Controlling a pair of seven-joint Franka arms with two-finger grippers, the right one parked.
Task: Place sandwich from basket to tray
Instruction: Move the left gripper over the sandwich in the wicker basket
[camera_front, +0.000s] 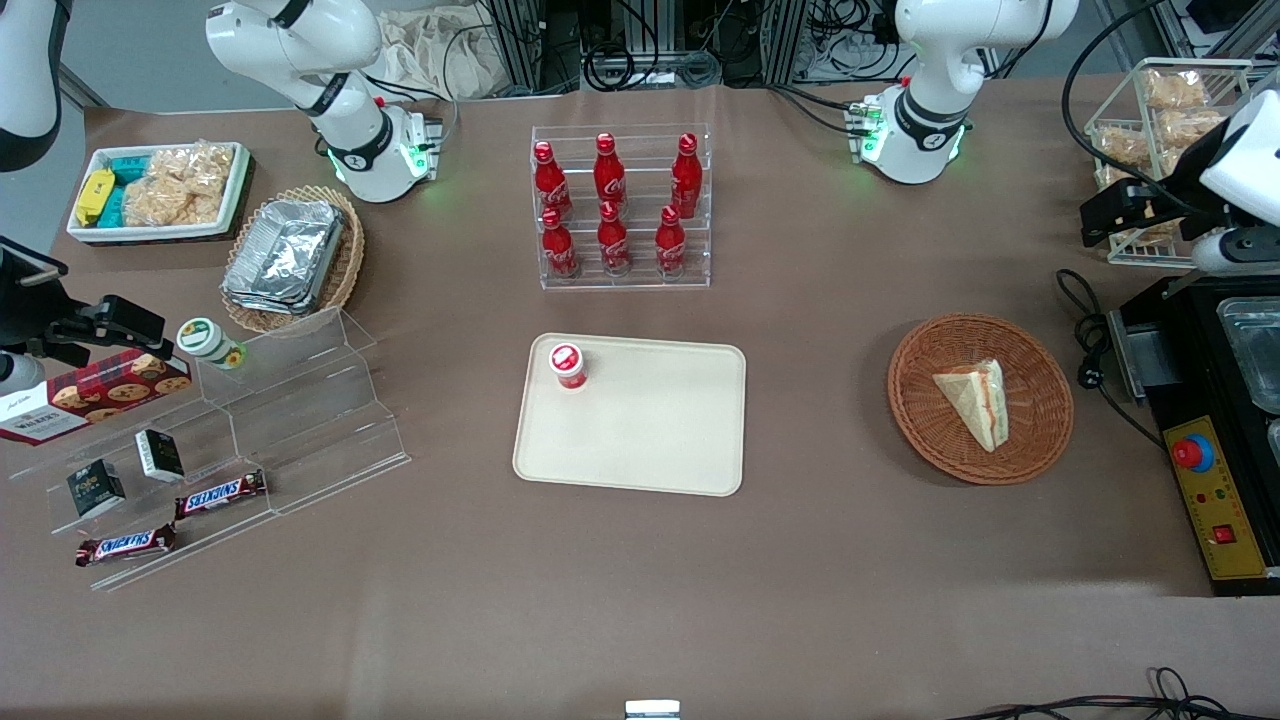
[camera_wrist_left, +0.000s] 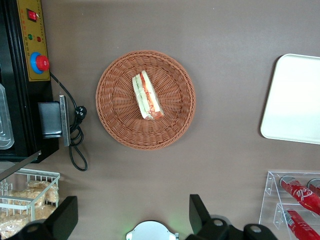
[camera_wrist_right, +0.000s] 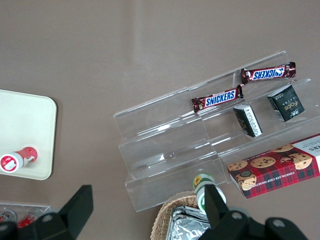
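Note:
I should next grab the sandwich by its wrapped end (camera_wrist_left: 152, 111) with my gripper, to move it from the basket onto the tray (camera_wrist_left: 292, 97).
The sandwich (camera_front: 975, 400), a pale bread wedge with red and green filling along its edge, lies in the round reddish-brown wicker basket (camera_front: 912, 400) toward the working arm's end of the table. In the left wrist view the sandwich (camera_wrist_left: 146, 95) rests near the middle of the basket (camera_wrist_left: 112, 117). The beige tray (camera_front: 650, 440) lies flat mid-table, and its rim (camera_wrist_left: 295, 100) also shows in the wrist view. My gripper (camera_front: 1100, 215) hangs high near the table's end, well apart from the basket and farther from the front camera. The gripper (camera_wrist_left: 132, 217) is open, with its fingers (camera_wrist_left: 65, 220) spread wide and nothing between them.
A small red-capped cup (camera_front: 567, 365) stands on a tray corner. A clear rack of red bottles (camera_front: 620, 210) stands farther back than the tray. A black machine with a red button (camera_front: 1215, 450), its cable (camera_front: 1085, 300) and a wire snack rack (camera_front: 1150, 130) sit beside the basket.

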